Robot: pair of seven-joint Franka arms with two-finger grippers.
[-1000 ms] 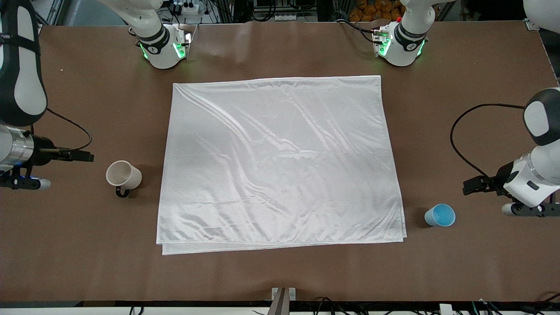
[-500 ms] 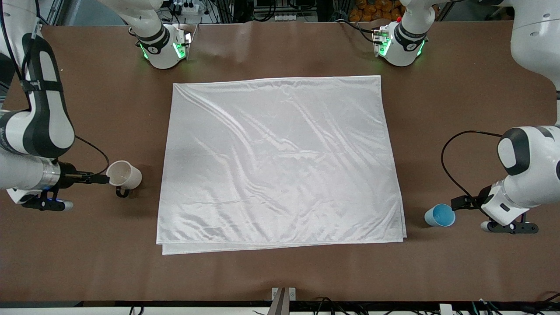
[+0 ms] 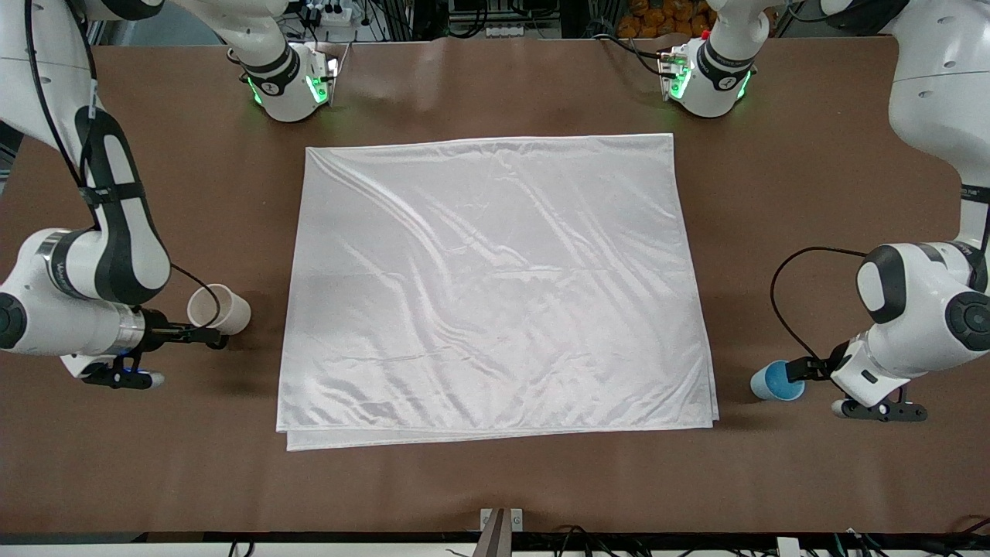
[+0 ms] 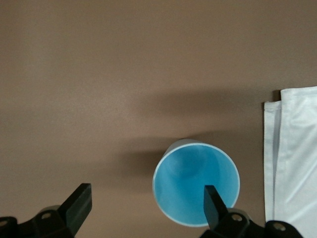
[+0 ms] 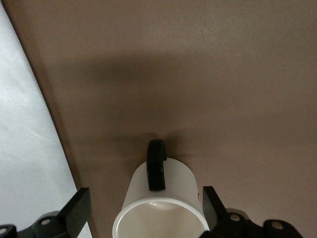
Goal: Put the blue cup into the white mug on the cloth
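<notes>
My right gripper grabs the white mug by its black handle next, so the white mug's opening stays free for the blue cup.
The blue cup stands upright on the brown table toward the left arm's end, just off the cloth's near corner. My left gripper is open at it; in the left wrist view one finger is over the cup's inside and the other is well outside the rim. The white mug with its black handle stands on the table beside the cloth toward the right arm's end. My right gripper is open, and in the right wrist view its fingers straddle the mug.
The wrinkled cloth also shows in the left wrist view and the right wrist view. Both arm bases stand along the farthest table edge. A black cable loops from the left arm's wrist. A metal bracket sits at the near edge.
Both arms swung in from the table's ends. The right gripper closed in on the mug and the left gripper came down to the blue cup. Cups and cloth have not moved.
</notes>
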